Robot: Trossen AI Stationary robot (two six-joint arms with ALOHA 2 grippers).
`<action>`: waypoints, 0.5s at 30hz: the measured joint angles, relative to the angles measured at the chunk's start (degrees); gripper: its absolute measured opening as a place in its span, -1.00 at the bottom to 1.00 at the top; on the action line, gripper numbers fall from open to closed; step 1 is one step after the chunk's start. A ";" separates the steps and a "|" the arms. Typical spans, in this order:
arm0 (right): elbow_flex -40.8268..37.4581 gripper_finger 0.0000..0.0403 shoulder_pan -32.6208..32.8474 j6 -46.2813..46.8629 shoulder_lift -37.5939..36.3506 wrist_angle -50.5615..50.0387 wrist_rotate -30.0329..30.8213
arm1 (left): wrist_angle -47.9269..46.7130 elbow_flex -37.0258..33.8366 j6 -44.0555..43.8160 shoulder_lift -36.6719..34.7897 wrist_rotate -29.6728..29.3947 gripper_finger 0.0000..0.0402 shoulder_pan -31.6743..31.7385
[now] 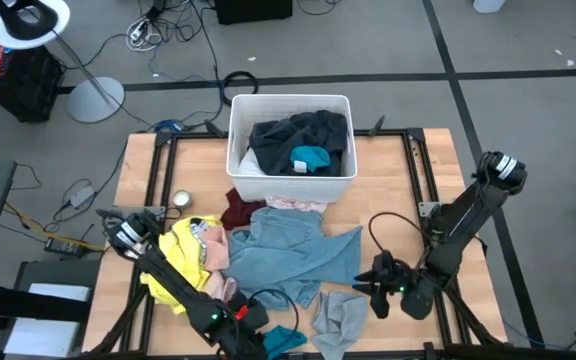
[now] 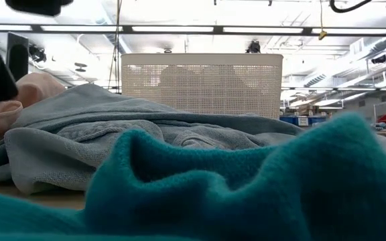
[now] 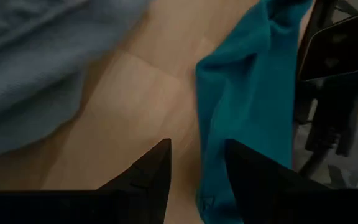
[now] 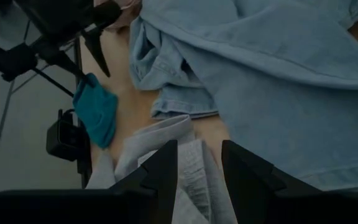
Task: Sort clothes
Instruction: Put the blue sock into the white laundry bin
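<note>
My left gripper grabs the teal piece by its long edge (image 3: 207,165) next. Then the teal piece is ready for me to sort into the white bin.
Clothes lie on the wooden table: a light blue denim garment (image 1: 288,250) in the middle, a yellow one (image 1: 183,258) and a pink one (image 1: 214,243) to its left, a maroon one (image 1: 240,208) by the bin, a grey-blue piece (image 1: 340,318) and a teal piece (image 1: 286,340) at the near edge. My left gripper (image 3: 197,163) is open at the near edge, and the teal piece (image 3: 247,93) lies beside one finger. My right gripper (image 4: 199,163) is open over the grey-blue piece (image 4: 166,146), right of the denim (image 4: 278,74).
A white bin (image 1: 236,150) stands at the far middle of the table and holds dark clothes and a teal item (image 1: 310,158). A small round tin (image 1: 181,199) sits left of the maroon garment. Bare wood shows at the table's right and far left.
</note>
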 joint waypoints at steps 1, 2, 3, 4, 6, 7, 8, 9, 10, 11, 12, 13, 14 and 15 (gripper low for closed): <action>0.00 -0.38 0.14 0.02 0.36 0.56 0.03 | 0.53 0.00 -0.10 0.44 0.02 -0.22 0.00; 0.00 -0.38 0.35 0.03 0.75 0.94 0.06 | 1.04 0.00 -0.24 0.94 0.04 -0.22 0.00; 0.00 -0.38 0.50 0.01 1.03 1.33 0.08 | 1.00 0.02 -0.62 1.50 0.16 -0.23 0.00; 0.00 -0.38 0.64 0.01 1.20 1.59 0.08 | 0.88 0.04 -1.31 1.97 -0.04 -0.25 0.00; 0.02 -0.38 0.65 0.03 1.33 2.00 0.29 | 0.60 0.09 -1.63 2.06 -0.54 -0.36 -0.02; 0.02 -0.38 0.66 0.03 1.42 2.03 0.52 | 0.27 0.09 -1.64 2.09 -1.00 -0.45 -0.02; 0.02 -0.38 0.66 0.03 1.48 2.02 0.68 | -0.11 0.09 -1.54 2.09 -1.52 -0.57 -0.02; 0.02 -0.38 0.66 0.03 1.48 2.05 0.76 | -0.90 0.09 -1.10 1.82 -1.96 -0.70 -0.04; 0.02 -0.38 0.66 0.02 1.48 2.14 1.02 | -2.35 0.27 -0.07 1.46 -2.32 -0.84 -0.03; 0.02 -0.38 0.65 -0.03 1.48 2.15 1.15 | -4.73 0.96 0.35 1.09 -2.48 -0.91 0.02; 0.02 -0.38 0.64 -0.04 1.48 2.11 1.39 | -7.24 1.82 0.76 0.52 -2.51 -0.94 0.04; 0.02 -0.38 0.64 -0.06 1.48 2.10 1.57 | -10.03 2.84 0.97 -0.18 -2.53 -0.95 0.07; 0.02 -0.38 0.64 -0.22 1.48 2.02 1.79 | -13.05 3.98 1.26 -1.05 -2.63 -0.97 0.10; 0.02 -0.38 0.64 -0.64 1.48 1.97 2.02 | -15.98 5.25 1.67 -1.95 -2.76 -0.98 0.09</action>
